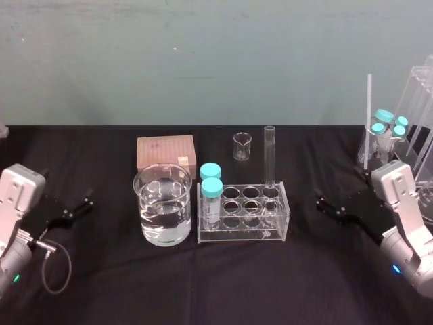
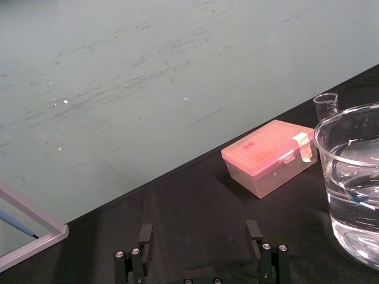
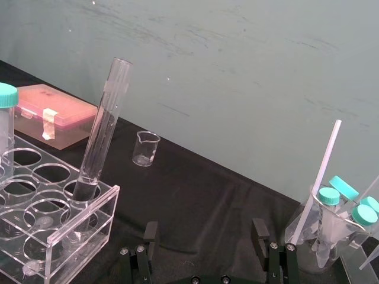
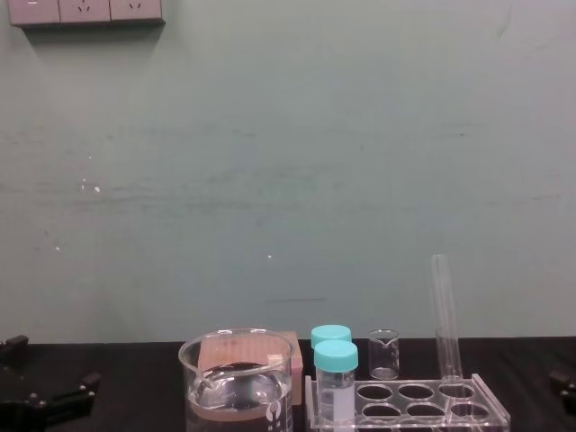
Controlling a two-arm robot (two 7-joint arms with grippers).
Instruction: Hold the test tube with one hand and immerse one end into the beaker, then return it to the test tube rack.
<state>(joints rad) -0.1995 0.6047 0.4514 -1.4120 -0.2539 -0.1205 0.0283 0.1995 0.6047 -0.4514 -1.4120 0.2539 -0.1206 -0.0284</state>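
The robot's right gripper will next grab the upper part of the tube to dip one end into the beaker, because the rack surrounds the lower end of the test tube (image 1: 270, 157).
The test tube (image 1: 270, 157) stands upright in the back right hole of the clear test tube rack (image 1: 276, 230), at the middle of the black table. In the right wrist view the test tube (image 3: 100, 148) leans in the rack (image 3: 56, 234). The beaker (image 1: 162, 211), partly filled with clear liquid, stands just left of the rack. My right gripper (image 1: 327, 207) rests open to the right of the rack, apart from it; its fingers (image 3: 259, 229) hold nothing. My left gripper (image 1: 84, 204) sits open at the far left, with the beaker (image 2: 354, 177) off to the right of its empty fingers (image 2: 145, 234).
Two teal-capped vials (image 1: 212, 193) stand in the rack's left holes. A pink tip box (image 1: 166, 151) and a tiny beaker (image 1: 242, 145) lie behind. A flask of capped tubes (image 1: 385, 132) and a clear stand occupy the back right corner. A white frame (image 2: 29, 236) sits far left.
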